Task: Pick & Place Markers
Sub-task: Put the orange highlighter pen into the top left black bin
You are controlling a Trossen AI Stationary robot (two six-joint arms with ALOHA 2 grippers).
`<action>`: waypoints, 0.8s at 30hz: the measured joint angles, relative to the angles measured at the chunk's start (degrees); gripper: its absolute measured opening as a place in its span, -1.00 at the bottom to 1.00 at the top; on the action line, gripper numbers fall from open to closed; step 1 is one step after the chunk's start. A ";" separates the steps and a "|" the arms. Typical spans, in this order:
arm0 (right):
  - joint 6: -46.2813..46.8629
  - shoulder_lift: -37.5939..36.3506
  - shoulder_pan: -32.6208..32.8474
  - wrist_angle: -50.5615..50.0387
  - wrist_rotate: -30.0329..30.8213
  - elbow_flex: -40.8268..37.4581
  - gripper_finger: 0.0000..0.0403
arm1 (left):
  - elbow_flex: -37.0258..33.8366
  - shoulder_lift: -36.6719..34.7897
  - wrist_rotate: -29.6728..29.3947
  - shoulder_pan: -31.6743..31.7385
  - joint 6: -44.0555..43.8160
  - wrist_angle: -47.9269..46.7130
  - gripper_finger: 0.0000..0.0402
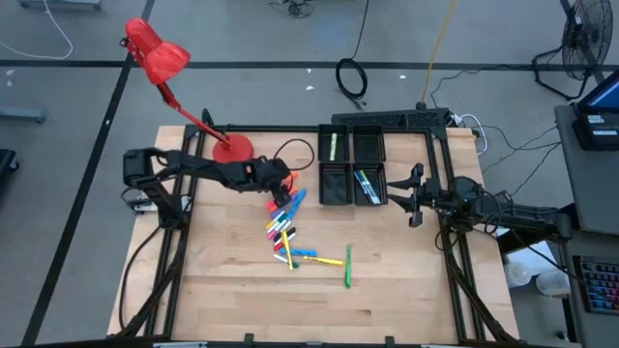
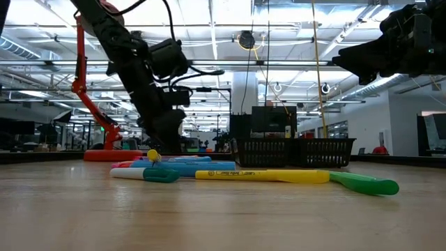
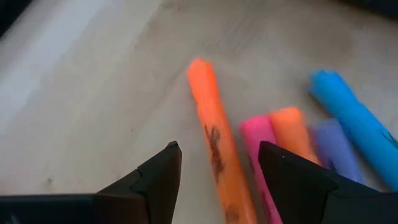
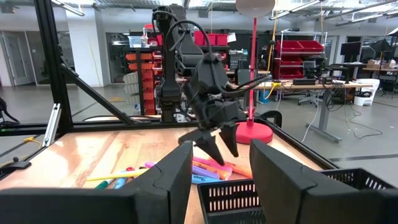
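I should next grab the labelled body (image 3: 222, 155) of the orange marker with my left gripper, so the orange marker's end with the cap (image 3: 202, 72) stays free for the tray.
Several markers (image 1: 285, 224) in mixed colours lie in a loose pile on the wooden table, flat on their sides. My left gripper (image 1: 283, 190) hangs open over the pile's far end, pointing steeply down. In the left wrist view its fingers (image 3: 168, 171) stand on either side of an orange marker (image 3: 208, 112) without touching it; pink (image 3: 258, 134), orange and blue (image 3: 351, 112) markers lie beside it. A yellow marker (image 2: 265, 176) and a green marker (image 2: 366, 184) lie nearer the front. My right gripper (image 1: 411, 196) waits open beside the tray's right side, above the table.
A black four-compartment tray (image 1: 369, 145) at the far middle holds a green marker and some blue ones. A red desk lamp (image 1: 155, 53) stands with its base (image 1: 232, 150) just behind my left arm. Bare wood stretches toward the near edge.
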 joint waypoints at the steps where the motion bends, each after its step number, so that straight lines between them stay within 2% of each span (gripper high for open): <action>1: 0.00 0.00 0.01 0.00 0.00 0.00 -0.28 | 0.00 0.57 -0.38 0.07 -0.04 0.00 0.12; 10: -0.01 -0.02 0.00 0.02 0.01 -0.01 -0.28 | -0.15 2.09 -0.53 0.46 -0.45 0.36 0.12; 15: 0.00 -0.02 0.01 -0.02 -0.02 0.00 -0.28 | -0.04 2.53 1.38 1.34 -1.19 -0.48 0.07; 18: 0.00 -0.02 0.01 -0.02 -0.01 0.00 -0.28 | 0.00 2.57 2.53 1.96 -2.39 -2.17 -0.13; 23: 0.00 -0.02 0.01 -0.02 0.00 0.00 -0.28 | -0.03 2.62 3.15 2.20 -2.36 -1.87 -0.67; 24: 0.00 0.00 0.00 -0.02 0.00 -0.01 -0.28 | -0.06 2.64 3.12 2.33 -2.20 -1.58 -0.69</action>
